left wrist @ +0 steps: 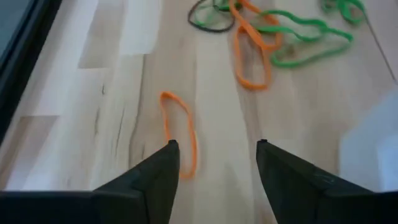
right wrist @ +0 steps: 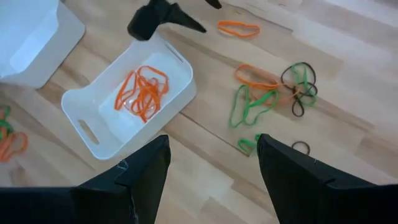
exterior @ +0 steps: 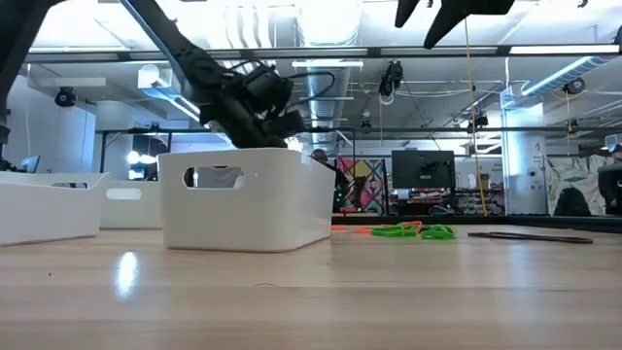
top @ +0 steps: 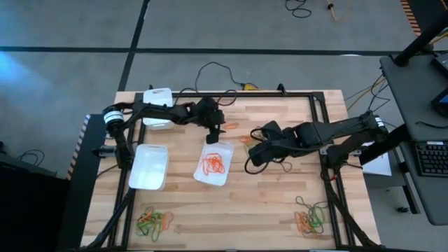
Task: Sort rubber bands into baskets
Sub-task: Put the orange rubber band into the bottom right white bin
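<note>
I will next grab the single orange rubber band with my left gripper, by its loop end farther from the heap. Then I will sort the rubber band into the bottom right basket (top: 214, 163).
My left gripper (left wrist: 217, 152) stands open low over the table, just beyond the far end of the middle basket (top: 214, 163), which holds several orange rubber bands (right wrist: 142, 90). A single orange rubber band (left wrist: 179, 134) lies flat on the wood beside one fingertip; I cannot tell whether they touch. Past it lies a loose heap of orange, green and dark rubber bands (left wrist: 267, 31). My right gripper (right wrist: 211, 155) hangs open, high above the table to the right of that basket. Two more baskets (top: 149, 166) (top: 158, 105) stand at the left.
Two more heaps of rubber bands lie near the front edge, one at the left (top: 154, 221) and one at the right (top: 310, 218). A black frame rail runs along the far edge. In the low view the baskets (exterior: 248, 199) stand in a row at the left.
</note>
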Tool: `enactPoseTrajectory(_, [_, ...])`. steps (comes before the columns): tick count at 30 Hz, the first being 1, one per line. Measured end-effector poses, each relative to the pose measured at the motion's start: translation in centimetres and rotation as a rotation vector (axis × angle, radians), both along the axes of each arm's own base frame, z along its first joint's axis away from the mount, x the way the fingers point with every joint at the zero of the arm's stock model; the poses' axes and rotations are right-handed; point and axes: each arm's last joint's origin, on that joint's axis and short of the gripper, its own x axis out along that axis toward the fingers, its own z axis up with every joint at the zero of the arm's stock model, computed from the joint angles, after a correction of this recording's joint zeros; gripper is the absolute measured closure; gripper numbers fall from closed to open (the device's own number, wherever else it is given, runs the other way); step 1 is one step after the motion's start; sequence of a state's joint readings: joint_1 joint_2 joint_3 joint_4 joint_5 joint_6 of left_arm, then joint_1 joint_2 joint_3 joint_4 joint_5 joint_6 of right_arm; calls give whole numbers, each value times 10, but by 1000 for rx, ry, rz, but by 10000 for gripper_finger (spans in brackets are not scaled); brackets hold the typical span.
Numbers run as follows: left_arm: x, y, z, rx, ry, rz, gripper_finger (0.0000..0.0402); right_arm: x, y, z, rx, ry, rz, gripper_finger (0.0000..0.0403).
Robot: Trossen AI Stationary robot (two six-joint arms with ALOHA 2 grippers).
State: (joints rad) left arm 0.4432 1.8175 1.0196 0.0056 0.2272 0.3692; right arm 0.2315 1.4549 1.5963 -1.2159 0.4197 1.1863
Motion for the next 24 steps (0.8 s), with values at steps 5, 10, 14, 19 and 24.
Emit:
enactPoseTrajectory(5, [13, 20, 17, -80, 56, 46, 215, -1, -7, 2, -17, 9, 10, 170])
enactPoseTrajectory(10, [34, 35, 14, -184, 195, 18, 230, 0, -15, 2, -37, 27, 15, 170])
enactPoseTrajectory(14, [48, 44, -7, -219, 312, -11, 234, 0, -18, 2, -40, 30, 12, 170])
enactPoseTrajectory(19, [48, 58, 5, -150, 261, -36, 235, -1, -18, 2, -38, 31, 10, 170])
enactPoseTrajectory(24, [32, 66, -8, -170, 326, -102, 239, -1, -18, 2, -37, 31, 8, 170])
